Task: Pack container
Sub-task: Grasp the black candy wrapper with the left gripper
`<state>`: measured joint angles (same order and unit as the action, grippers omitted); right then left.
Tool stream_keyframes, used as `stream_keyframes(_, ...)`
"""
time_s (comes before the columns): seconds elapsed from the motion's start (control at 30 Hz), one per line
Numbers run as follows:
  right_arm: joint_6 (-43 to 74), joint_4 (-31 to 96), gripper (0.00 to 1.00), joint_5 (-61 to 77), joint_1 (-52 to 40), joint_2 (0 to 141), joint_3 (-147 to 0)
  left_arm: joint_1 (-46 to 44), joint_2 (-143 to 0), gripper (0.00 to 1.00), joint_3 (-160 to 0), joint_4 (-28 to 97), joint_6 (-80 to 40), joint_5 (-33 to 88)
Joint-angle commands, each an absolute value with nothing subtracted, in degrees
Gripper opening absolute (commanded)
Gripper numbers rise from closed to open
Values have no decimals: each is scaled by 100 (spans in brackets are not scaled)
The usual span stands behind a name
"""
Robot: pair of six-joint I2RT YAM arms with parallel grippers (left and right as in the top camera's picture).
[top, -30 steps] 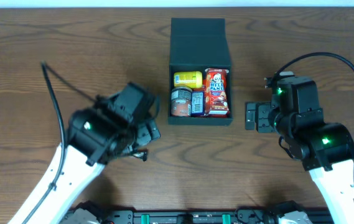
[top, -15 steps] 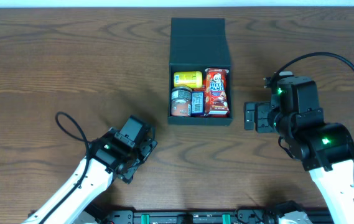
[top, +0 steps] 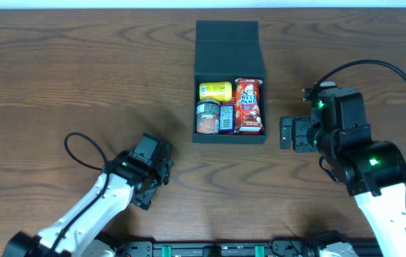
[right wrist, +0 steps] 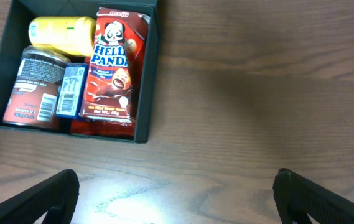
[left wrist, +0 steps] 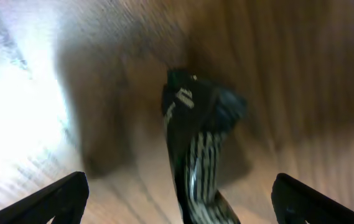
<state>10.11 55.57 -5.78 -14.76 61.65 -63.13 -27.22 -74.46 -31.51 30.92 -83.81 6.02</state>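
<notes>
I should next grab the dark packet across its narrow width near one end of the packet with my left gripper. Its other end then stays free, so the packet can be packed into the container [top: 230,43].
The container [top: 230,43], a dark square box with its flap lid folded back, stands at the table's far middle. It holds a yellow packet [top: 215,90], a dark can [top: 207,117], a small blue packet [top: 227,118] and a red Hello Panda pack [top: 249,106]. My right gripper [top: 286,133] is open and empty just right of the box. In the right wrist view the container [right wrist: 147,93] is at upper left, and the open gripper [right wrist: 177,202] is over bare wood. My left gripper [top: 161,168] is low at the front left, open. Its wrist view is blurred; a black candy wrapper [left wrist: 198,155] lies between the open fingers [left wrist: 177,211].
A black cable loop [top: 81,151] lies beside the left arm at the front left. The brown wooden table [top: 81,71] stretches left and right of the box. The right arm's cable [top: 374,68] arcs over the right side.
My left arm has dropped almost straight down at the front left. The right arm and the box contents have not moved.
</notes>
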Motion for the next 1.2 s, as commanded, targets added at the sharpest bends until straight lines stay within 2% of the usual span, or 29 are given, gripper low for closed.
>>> stream_keyframes(0.0, 1068, 5548, 99, -558, -1525, 6139, -6309, -2639, -7695, 95, -3133, 2921, -8313, 598)
stream_keyframes(0.13, 1066, 5548, 99, -558, -1525, 6139, -6309, -2578, -7773, 96, -3133, 2845, -8313, 692)
stream_keyframes(0.2, 1066, 5544, 99, -558, -1525, 6139, -6309, -2578, -7773, 100, -3133, 2842, -8313, 692)
stream_keyframes(0.33, 1066, 5527, 99, -558, -1525, 6139, -6309, -2578, -7773, 80, -3133, 2842, -8313, 709)
stream_keyframes(0.37, 1066, 5527, 99, -558, -1525, 6141, -6309, -2578, -7773, 69, -3133, 2842, -8313, 709)
stream_keyframes(0.4, 1066, 5527, 99, -558, -1525, 6139, -6309, -2578, -7773, 63, -3133, 2842, -8313, 709)
stream_keyframes(0.53, 1066, 5527, 99, -558, -1525, 6139, -6309, -2578, -7771, 45, -3135, 2842, -8313, 755)
stream_keyframes(0.67, 1066, 5527, 99, -561, -1525, 6139, -6309, -2578, -7756, 40, -3135, 2840, -8313, 849)
stream_keyframes(0.73, 1066, 5527, 99, -561, -1525, 6139, -6309, -2578, -7734, 26, -3138, 2823, -8313, 897)
stream_keyframes(0.8, 1066, 5527, 99, -561, -1525, 6139, -6309, -2578, -7703, 20, -3140, 2821, -8313, 902)
stream_keyframes(1.03, 1066, 5527, 99, -582, -1525, 6139, -6309, -2578, -7655, 13, -3142, 2808, -8309, 985)
stream_keyframes(1.17, 1066, 5527, 99, -582, -1525, 6139, -6309, -2578, -7561, 6, -3146, 2182, -7780, 1555)
